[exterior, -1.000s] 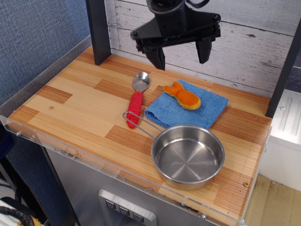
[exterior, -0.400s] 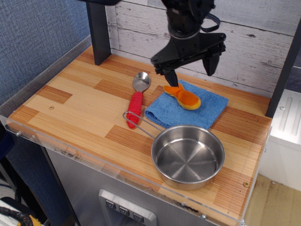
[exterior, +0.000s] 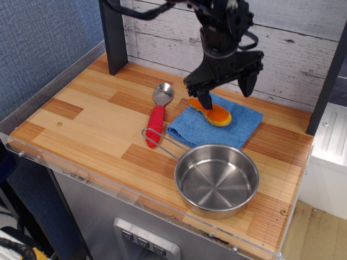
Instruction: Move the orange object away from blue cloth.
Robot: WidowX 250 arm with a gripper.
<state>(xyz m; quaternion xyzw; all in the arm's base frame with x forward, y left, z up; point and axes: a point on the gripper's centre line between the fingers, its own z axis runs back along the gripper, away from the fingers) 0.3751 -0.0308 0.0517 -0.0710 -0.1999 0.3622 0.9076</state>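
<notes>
My gripper grabs the orange object by its middle next, to move it away from the blue cloth.
The orange object, a small plush toy, lies on the blue cloth at the back right of the wooden table. My gripper is open and hangs just over the toy's back end. Its left finger stands at the toy's tail and hides part of it. Its right finger is off to the right, above the cloth's far edge. The jaws hold nothing.
A red-handled metal spoon lies left of the cloth. A steel pan sits in front of the cloth, its handle reaching toward the spoon. A dark post stands at the back left. The wooden table shows bare boards on the left.
The gripper has come down and moved right, from high above the table's back to just over the toy's tail. The toy, cloth, spoon and pan have not moved.
</notes>
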